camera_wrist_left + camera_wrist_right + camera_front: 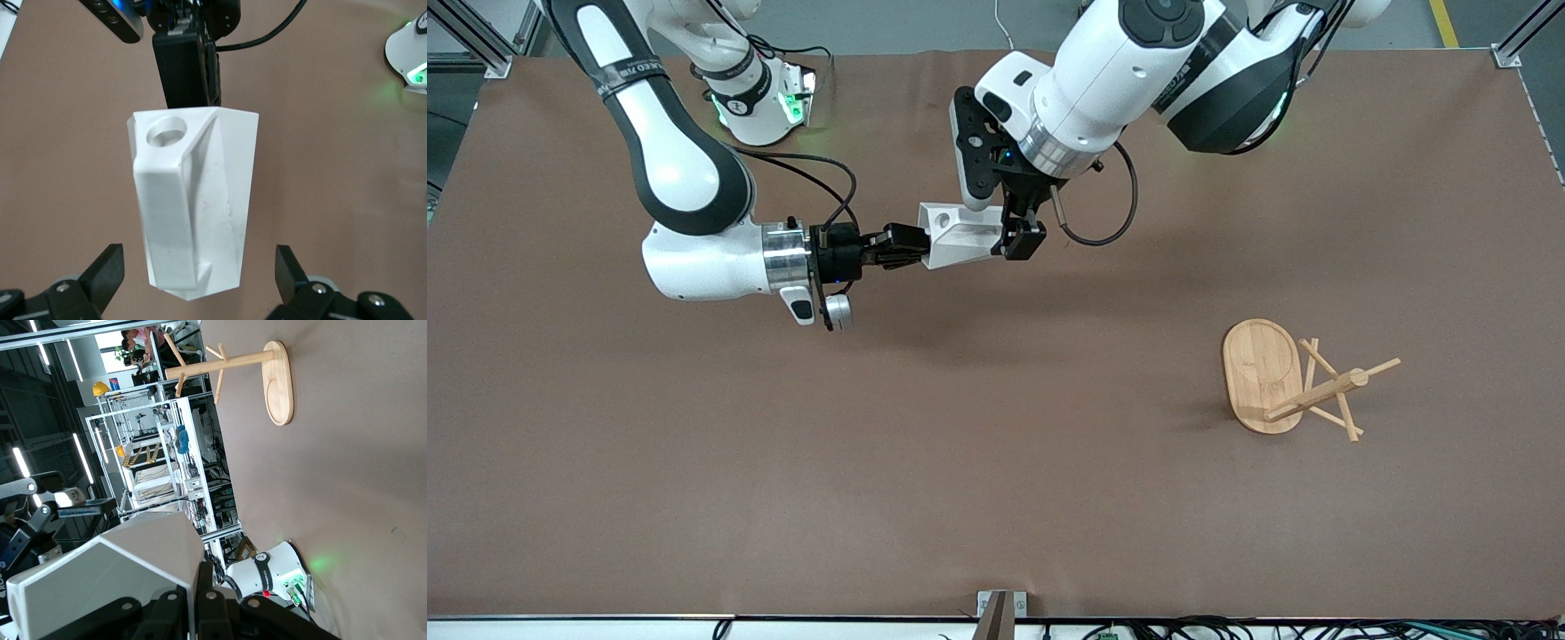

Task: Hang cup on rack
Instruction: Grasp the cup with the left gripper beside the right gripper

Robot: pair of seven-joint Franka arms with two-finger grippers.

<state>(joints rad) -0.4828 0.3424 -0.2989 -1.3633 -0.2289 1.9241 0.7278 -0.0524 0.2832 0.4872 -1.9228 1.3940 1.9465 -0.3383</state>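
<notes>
The white cup's handle hole (pixel 941 220) should stay free for the rack, so my left gripper should grab the white cup by its narrow bottom end (pixel 994 226) next.
The white faceted cup (pixel 960 236) hangs in the air over the middle of the table, lying on its side. My right gripper (pixel 907 244) is shut on its rim wall; in the right wrist view (pixel 197 587) the fingers pinch the cup's (pixel 113 567) edge. My left gripper (pixel 1018 238) is open around the cup's narrow bottom end. In the left wrist view (pixel 200 280) its fingertips (pixel 110 273) stand apart from the cup (pixel 200 200), whose handle hole faces the camera. The bamboo rack (pixel 1263 373) stands upright on the table toward the left arm's end, and it also shows in the right wrist view (pixel 277 383).
The brown table mat (pixel 996 462) lies bare around the rack. The right arm's base (pixel 765 107), lit green, stands at the table's robot edge. A black cable (pixel 1120 213) loops under the left wrist.
</notes>
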